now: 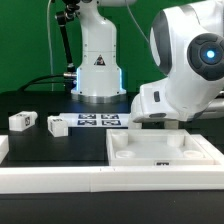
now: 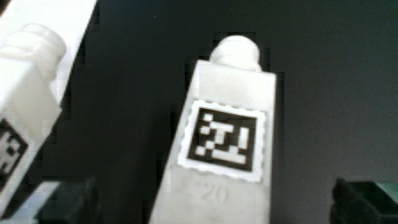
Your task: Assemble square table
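Observation:
In the wrist view my gripper's open fingers reach down on either side of the white leg's body (image 2: 217, 195), so my gripper closes on it next.
The square table top (image 1: 160, 150), a white tray with a raised rim, lies at the front on the exterior view's right. Two white tagged legs (image 1: 22, 121) (image 1: 58, 124) lie on the black surface at the left. In the wrist view a white leg (image 2: 228, 130) with a marker tag lies between my gripper's (image 2: 217, 205) dark fingers (image 2: 71, 200), with a gap on each side. The gripper is open. Another leg (image 2: 27, 90) lies beside it. In the exterior view the arm's body (image 1: 185, 60) hides the fingers.
The marker board (image 1: 97, 121) lies flat in front of the arm's base (image 1: 97, 70). A long white rail (image 1: 50, 180) edges the front of the black surface.

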Motion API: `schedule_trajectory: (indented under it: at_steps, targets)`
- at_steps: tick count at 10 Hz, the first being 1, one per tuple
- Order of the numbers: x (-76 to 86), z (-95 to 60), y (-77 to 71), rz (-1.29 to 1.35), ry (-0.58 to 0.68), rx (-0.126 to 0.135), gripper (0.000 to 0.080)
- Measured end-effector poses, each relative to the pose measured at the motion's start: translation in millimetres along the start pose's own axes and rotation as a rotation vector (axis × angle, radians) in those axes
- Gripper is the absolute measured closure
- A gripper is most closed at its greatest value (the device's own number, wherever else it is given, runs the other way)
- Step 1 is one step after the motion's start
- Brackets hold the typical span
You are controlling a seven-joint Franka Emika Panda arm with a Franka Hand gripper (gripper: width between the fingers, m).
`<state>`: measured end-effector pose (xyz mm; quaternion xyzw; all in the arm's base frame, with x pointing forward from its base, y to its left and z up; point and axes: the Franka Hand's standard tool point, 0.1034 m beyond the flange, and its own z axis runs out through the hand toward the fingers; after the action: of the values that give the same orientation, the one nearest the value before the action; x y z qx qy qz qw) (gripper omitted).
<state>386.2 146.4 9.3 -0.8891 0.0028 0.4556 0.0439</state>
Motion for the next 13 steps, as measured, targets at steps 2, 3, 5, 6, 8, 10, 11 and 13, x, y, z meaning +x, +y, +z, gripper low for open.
schedule_trajectory:
  at_steps: [2,3,5,6,8,10,11,13]
  targets:
    - [1.0,1.8,2.4,0.009,-0.004,0.001,0.0277]
    - [1.5,1.7,2.7,0.008,-0.002,0.001,0.0277]
    - [2.3,1.4,2.2,0.004,0.002,0.002,0.0511]
    - [2.3,1.3,2.0,0.004,0.002,0.002,0.0511]
    - [2.3,1.3,1.7,0.003,0.003,0.002,0.0511]
    - [1.4,-2.0,1.8,-0.013,0.008,0.002,0.0511]
    - [-2.1,-10.5,2.4,-0.027,0.016,0.004,0.0511]
    - [-16.2,-39.9,7.9,-0.051,0.043,0.016,0.051]
